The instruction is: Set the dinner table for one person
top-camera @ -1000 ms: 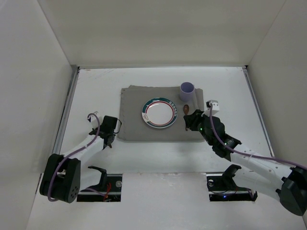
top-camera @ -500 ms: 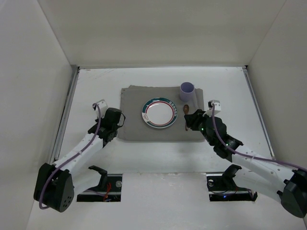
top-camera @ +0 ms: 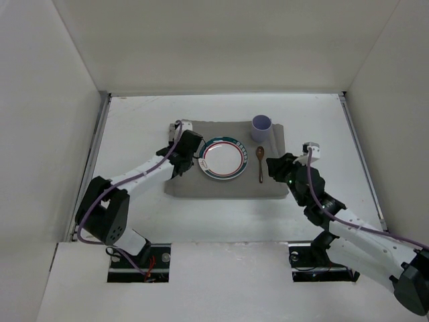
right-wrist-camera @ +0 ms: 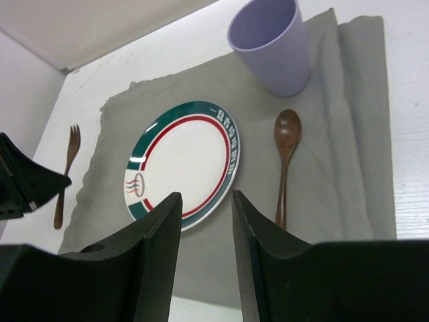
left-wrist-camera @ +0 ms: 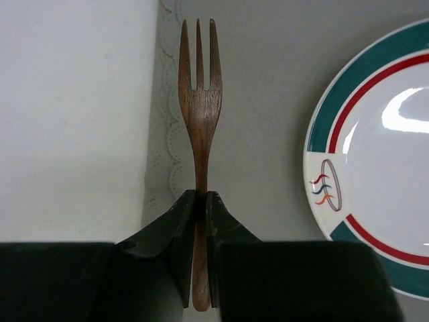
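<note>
The fork [left-wrist-camera: 198, 100] stays held in my left gripper now until I have lowered it about 7 cm and moved it about 1 cm to the right, toward the plate. The fork is still high above the mat, nearer the mat's edge, so it would drop onto the mat if I let go now.
My left gripper [top-camera: 184, 153] is shut on the handle of a brown wooden fork [left-wrist-camera: 198, 100]. The tines point away from me over the left edge of the grey placemat [left-wrist-camera: 268, 94], just left of the green-and-red rimmed plate [top-camera: 222, 158]. I cannot tell whether the fork touches the mat. The fork also shows in the right wrist view [right-wrist-camera: 66, 168]. My right gripper [top-camera: 277, 168] is open and empty over the mat's right part, right of a wooden spoon [top-camera: 261, 162] that lies beside the plate. A lilac cup [top-camera: 261, 126] stands behind the spoon. All rest on the white dinner table [top-camera: 134, 121].
The placemat [top-camera: 228, 184] is rumpled along its right side [right-wrist-camera: 362, 114]. White walls enclose the table on the left, back and right. The arm bases sit at the near edge.
My left arm has swung from the bare table left of the mat to the mat's left edge beside the plate, carrying the fork. My right gripper has drawn back rightward off the spoon.
</note>
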Available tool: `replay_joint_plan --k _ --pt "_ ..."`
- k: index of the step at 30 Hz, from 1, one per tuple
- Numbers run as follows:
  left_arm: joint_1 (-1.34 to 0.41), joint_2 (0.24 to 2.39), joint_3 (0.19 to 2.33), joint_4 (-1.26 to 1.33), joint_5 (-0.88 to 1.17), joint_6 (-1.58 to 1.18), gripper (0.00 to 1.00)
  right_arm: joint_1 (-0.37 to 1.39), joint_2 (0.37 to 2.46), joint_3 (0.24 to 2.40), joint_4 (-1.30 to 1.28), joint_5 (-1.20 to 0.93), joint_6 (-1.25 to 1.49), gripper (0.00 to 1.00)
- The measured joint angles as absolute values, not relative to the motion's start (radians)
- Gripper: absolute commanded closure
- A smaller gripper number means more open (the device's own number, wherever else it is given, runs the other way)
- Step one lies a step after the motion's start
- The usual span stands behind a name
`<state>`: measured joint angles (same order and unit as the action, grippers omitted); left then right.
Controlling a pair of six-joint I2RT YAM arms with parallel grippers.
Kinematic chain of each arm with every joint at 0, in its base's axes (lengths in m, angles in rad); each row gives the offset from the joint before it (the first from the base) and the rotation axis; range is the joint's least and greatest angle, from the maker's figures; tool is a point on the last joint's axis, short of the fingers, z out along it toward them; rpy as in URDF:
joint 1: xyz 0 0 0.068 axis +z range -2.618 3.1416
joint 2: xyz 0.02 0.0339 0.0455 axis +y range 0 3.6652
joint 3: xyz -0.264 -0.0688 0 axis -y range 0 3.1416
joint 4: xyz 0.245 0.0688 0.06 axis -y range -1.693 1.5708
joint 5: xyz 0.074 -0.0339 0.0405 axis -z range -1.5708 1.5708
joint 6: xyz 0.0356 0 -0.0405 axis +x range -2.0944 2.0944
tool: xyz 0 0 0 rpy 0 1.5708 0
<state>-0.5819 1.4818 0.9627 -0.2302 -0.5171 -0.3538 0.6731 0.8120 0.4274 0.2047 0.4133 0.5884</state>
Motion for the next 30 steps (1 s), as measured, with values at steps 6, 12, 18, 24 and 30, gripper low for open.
replay_joint_plan --k 6,12,18,24,30 --pt "-0.590 1.539 0.962 -0.220 -0.516 -0.324 0.96 0.656 0.804 0.424 0.213 0.419 0.597 0.57" --pt "-0.590 1.615 0.962 -0.182 -0.504 -0.311 0.96 0.654 0.855 0.424 0.216 0.419 0.599 0.57" --pt "-0.603 1.668 0.961 -0.163 -0.499 -0.309 0.96 0.653 0.863 0.424 0.218 0.419 0.599 0.57" --pt "-0.608 1.674 0.949 -0.139 -0.496 -0.308 0.95 0.649 0.866 0.424 0.219 0.419 0.599 0.57" --pt "-0.602 1.697 0.949 -0.131 -0.496 -0.303 0.94 0.649 0.897 0.424 0.224 0.413 0.603 0.56"
